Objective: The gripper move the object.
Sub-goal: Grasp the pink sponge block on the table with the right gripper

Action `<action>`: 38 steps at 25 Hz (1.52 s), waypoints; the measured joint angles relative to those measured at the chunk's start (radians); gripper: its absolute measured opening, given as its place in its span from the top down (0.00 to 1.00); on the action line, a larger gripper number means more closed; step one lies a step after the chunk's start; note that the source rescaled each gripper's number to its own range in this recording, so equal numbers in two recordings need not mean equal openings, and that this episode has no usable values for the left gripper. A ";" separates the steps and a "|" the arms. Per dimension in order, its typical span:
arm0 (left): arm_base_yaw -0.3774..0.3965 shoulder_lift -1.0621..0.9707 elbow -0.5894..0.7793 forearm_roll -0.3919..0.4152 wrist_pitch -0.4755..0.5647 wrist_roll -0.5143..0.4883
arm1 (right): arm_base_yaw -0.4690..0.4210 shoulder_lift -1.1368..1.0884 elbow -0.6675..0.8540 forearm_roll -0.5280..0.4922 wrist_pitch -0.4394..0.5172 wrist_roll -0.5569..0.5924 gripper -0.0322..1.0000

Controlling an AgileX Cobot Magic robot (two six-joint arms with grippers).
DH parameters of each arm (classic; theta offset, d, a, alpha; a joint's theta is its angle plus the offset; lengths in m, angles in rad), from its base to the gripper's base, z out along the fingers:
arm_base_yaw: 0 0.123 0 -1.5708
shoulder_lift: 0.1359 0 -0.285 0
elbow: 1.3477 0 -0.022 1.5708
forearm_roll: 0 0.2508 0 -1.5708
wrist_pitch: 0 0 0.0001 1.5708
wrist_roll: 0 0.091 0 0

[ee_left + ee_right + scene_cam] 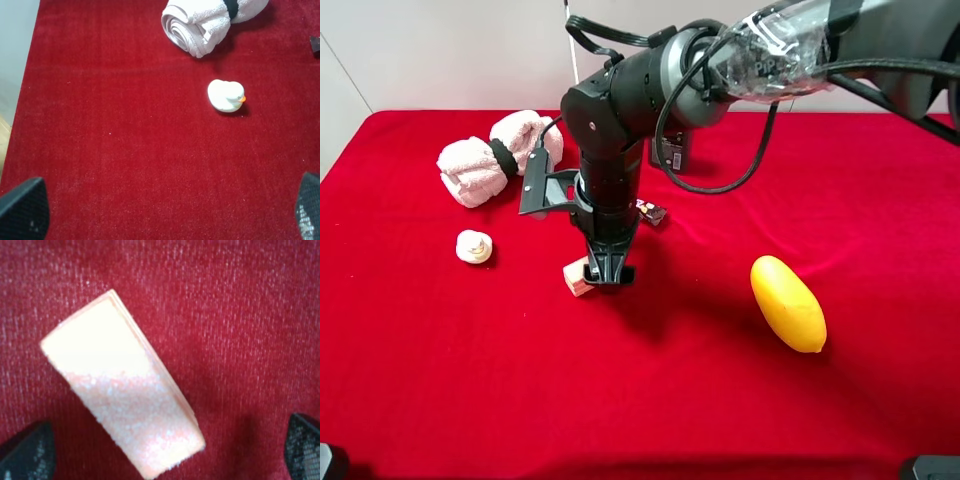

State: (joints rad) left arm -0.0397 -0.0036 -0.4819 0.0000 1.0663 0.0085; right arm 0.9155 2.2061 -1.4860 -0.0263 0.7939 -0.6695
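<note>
My right gripper grabs the pale pink block (120, 380) by its speckled pink end (162, 442) next, to move the block.
The object, a pale pink block (577, 277), lies on the red cloth just left of my right gripper (608, 275), which points straight down from the arm reaching across the middle. In the right wrist view the block (120, 395) lies diagonally between the two fingertips (30, 452), which stand wide apart and do not touch it. The right gripper (165, 450) is open. My left gripper (165, 210) is open and empty over bare cloth; only its fingertips (22, 207) show in the corners.
A rolled pink towel (498, 158) with a black band lies at the back left. A small white duck (473, 246) sits left of the block, also in the left wrist view (226, 95). A yellow oval fruit (787, 302) lies at the right. A small dark item (651, 211) sits behind the arm.
</note>
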 joint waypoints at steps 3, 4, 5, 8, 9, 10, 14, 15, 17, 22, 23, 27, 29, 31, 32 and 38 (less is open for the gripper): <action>0.000 0.000 0.000 0.000 0.000 0.000 | 0.000 0.008 0.000 0.000 0.000 0.000 0.00; 0.000 0.000 0.000 0.000 0.000 0.000 | 0.000 0.009 0.000 0.000 -0.001 0.000 0.00; 0.000 0.000 0.000 0.000 0.000 0.000 | 0.000 0.010 0.000 0.000 -0.001 0.000 0.00; 0.000 0.000 0.000 0.000 0.000 0.000 | 0.000 0.017 0.000 0.000 -0.003 0.000 0.00; 0.000 0.000 0.000 0.000 0.000 0.000 | 0.000 0.022 0.000 0.000 -0.003 0.000 0.00; 0.000 0.000 0.000 0.000 0.000 0.000 | 0.000 0.026 0.000 0.000 -0.003 0.000 0.00; 0.000 0.000 0.000 0.000 0.000 0.000 | 0.000 0.036 0.000 0.003 -0.004 0.000 0.00; 0.000 0.000 0.000 0.000 0.000 0.000 | 0.000 0.036 0.000 0.003 -0.005 0.000 0.00; 0.000 0.000 0.000 0.000 0.000 0.000 | 0.000 0.036 0.000 0.003 -0.006 0.000 0.00; 0.000 0.000 0.000 0.000 0.000 0.000 | 0.000 0.043 0.000 0.006 -0.007 0.000 0.00; 0.000 0.000 0.000 0.000 0.000 0.000 | 0.000 0.043 0.000 0.008 -0.007 0.000 0.00; 0.000 0.000 0.000 0.000 0.000 0.000 | 0.000 0.044 0.000 0.008 -0.009 0.000 0.00; 0.000 0.000 0.000 0.000 0.000 0.000 | 0.000 0.044 0.000 0.008 -0.010 0.002 0.00; 0.000 0.000 0.000 0.000 0.000 0.000 | 0.000 0.045 0.000 0.008 -0.010 0.007 0.00; 0.000 0.000 0.000 0.000 0.000 0.000 | 0.000 0.045 0.000 0.008 -0.010 0.010 0.00; 0.000 0.000 0.000 0.000 0.000 0.000 | 0.008 0.045 0.000 0.009 -0.008 0.017 0.16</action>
State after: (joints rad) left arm -0.0397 -0.0036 -0.4819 0.0000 1.0663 0.0085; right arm 0.9239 2.2513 -1.4860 -0.0176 0.7860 -0.6521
